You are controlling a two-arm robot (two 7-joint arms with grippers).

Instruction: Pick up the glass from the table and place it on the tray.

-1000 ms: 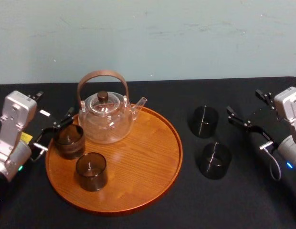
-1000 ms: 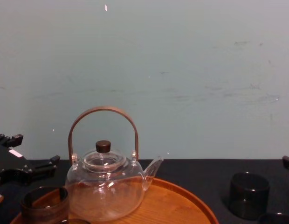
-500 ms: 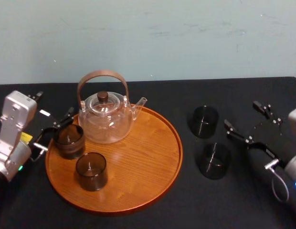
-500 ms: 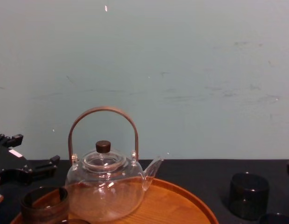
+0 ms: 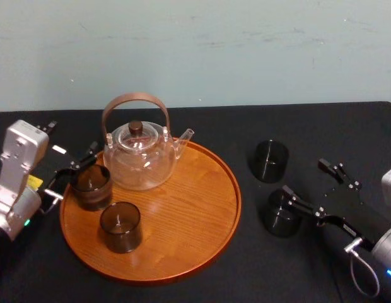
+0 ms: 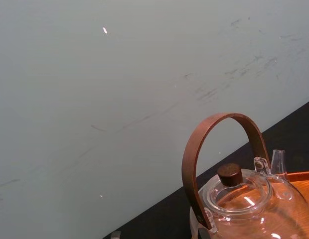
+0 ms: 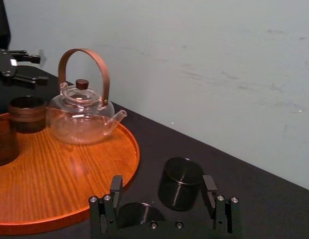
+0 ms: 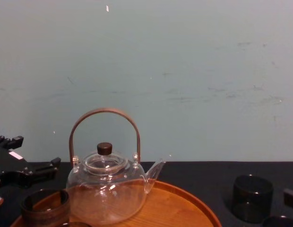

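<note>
My right gripper will grab the nearer dark glass by its round side (image 8: 252, 201) (image 7: 180, 186) next, to put the glass on the round tray.
Two dark glasses stand on the black table right of the tray: a farther glass (image 5: 268, 161) (image 7: 180, 183) (image 8: 252, 197) and a nearer glass (image 5: 279, 214) (image 7: 136, 215). My right gripper (image 5: 303, 176) (image 7: 163, 188) is open and hovers at the nearer glass's right side, one finger over its rim, nothing between the fingers. The round orange-brown tray (image 5: 183, 246) (image 7: 55, 184) (image 8: 193, 204) holds a clear teapot (image 5: 137, 156) (image 7: 82, 117) and two more dark glasses (image 5: 90, 186) (image 5: 120, 226). My left gripper (image 5: 79, 167) (image 8: 23, 170) rests open at the tray's left edge beside one of those glasses.
The teapot's tall brown handle (image 5: 134, 101) (image 6: 222, 149) rises over the tray's back. A pale wall closes off the table's far edge. Bare wood shows on the tray's right half (image 5: 195, 196).
My right gripper has moved left and toward the table's front, from beside the farther glass to the nearer glass. The left arm and everything on the tray stayed still.
</note>
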